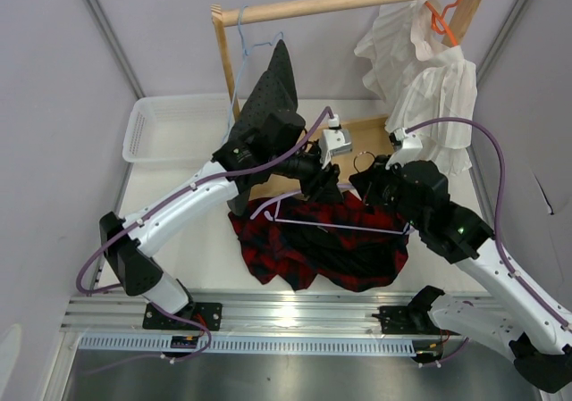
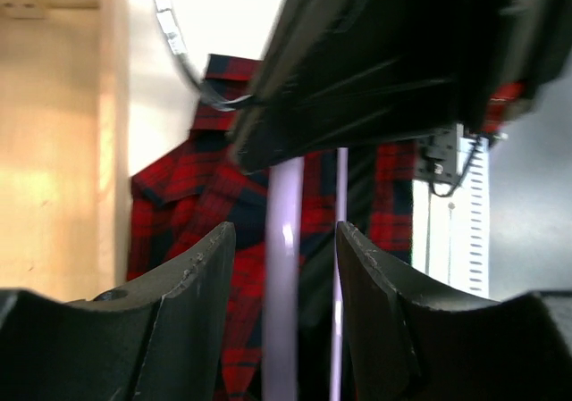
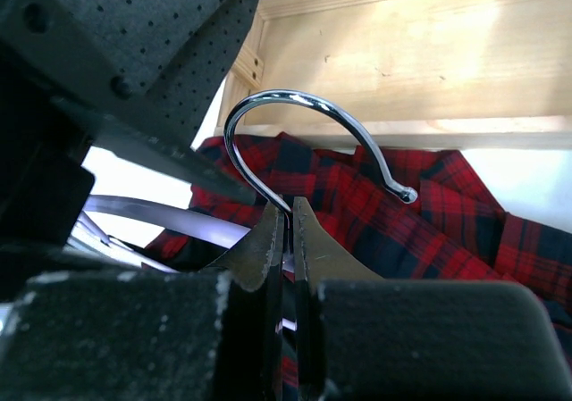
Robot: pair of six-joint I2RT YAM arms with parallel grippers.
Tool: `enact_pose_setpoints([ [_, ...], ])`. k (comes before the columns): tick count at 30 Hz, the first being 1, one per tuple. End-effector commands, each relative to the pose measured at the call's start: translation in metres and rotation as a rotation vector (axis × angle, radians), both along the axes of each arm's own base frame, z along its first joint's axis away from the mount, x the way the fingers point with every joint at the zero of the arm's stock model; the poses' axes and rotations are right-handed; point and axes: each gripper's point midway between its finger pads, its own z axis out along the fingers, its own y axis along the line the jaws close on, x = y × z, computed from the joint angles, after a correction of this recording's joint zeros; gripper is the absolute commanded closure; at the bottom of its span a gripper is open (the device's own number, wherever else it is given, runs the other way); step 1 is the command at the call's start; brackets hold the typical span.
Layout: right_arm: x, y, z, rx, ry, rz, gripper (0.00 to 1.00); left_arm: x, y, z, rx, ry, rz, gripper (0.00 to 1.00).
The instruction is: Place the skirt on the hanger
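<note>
The hanger's silver hook needs to stay free to hang on the rack's bar, so my left gripper will next grab the lilac hanger (image 1: 340, 227) by its arm beside the hanger's neck.
The red-and-navy plaid skirt (image 1: 304, 258) lies crumpled on the table in front of the rack. The lilac hanger (image 1: 340, 227) lies across its top. My right gripper (image 1: 368, 179) is shut on the hanger's neck just below the silver hook (image 3: 304, 115); in the right wrist view the gripper (image 3: 288, 206) pinches it over the skirt (image 3: 465, 231). My left gripper (image 1: 329, 187) is open. In the left wrist view the gripper (image 2: 286, 231) straddles a lilac hanger arm (image 2: 284, 312) without touching it, above the skirt (image 2: 192, 213).
A wooden rack with a round rail (image 1: 349, 4) stands behind. On it hang a dark grey speckled garment (image 1: 273, 88) on a light blue hanger and a white ruffled garment (image 1: 429, 71) on an orange hanger (image 1: 444, 12). A white basket (image 1: 170, 129) sits at far left.
</note>
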Motion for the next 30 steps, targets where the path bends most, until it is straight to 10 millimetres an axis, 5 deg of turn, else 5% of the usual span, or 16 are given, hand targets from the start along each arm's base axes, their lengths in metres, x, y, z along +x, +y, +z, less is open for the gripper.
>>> enact_pose_setpoints([
  [1,0.001,0.004,0.050,0.104,-0.113,0.009,1.00,0.021,0.001,0.013,-0.052,-0.061,0.083,0.45],
  [13,0.006,0.006,0.057,0.097,-0.122,0.001,1.00,-0.013,-0.006,0.007,-0.075,0.048,-0.101,0.56],
  [18,0.010,0.003,0.066,0.084,-0.133,-0.019,1.00,-0.022,-0.001,-0.003,-0.028,0.106,-0.128,0.99],
  [26,0.018,-0.001,0.075,0.054,-0.126,-0.062,1.00,-0.024,0.007,0.057,-0.165,0.057,-0.057,1.00],
  [27,0.019,-0.002,0.075,0.050,-0.123,-0.068,0.96,-0.019,0.008,0.061,-0.168,0.045,-0.019,1.00],
  [30,0.019,-0.006,0.080,0.034,-0.105,-0.083,0.43,-0.008,0.016,0.088,-0.228,0.005,0.047,1.00],
])
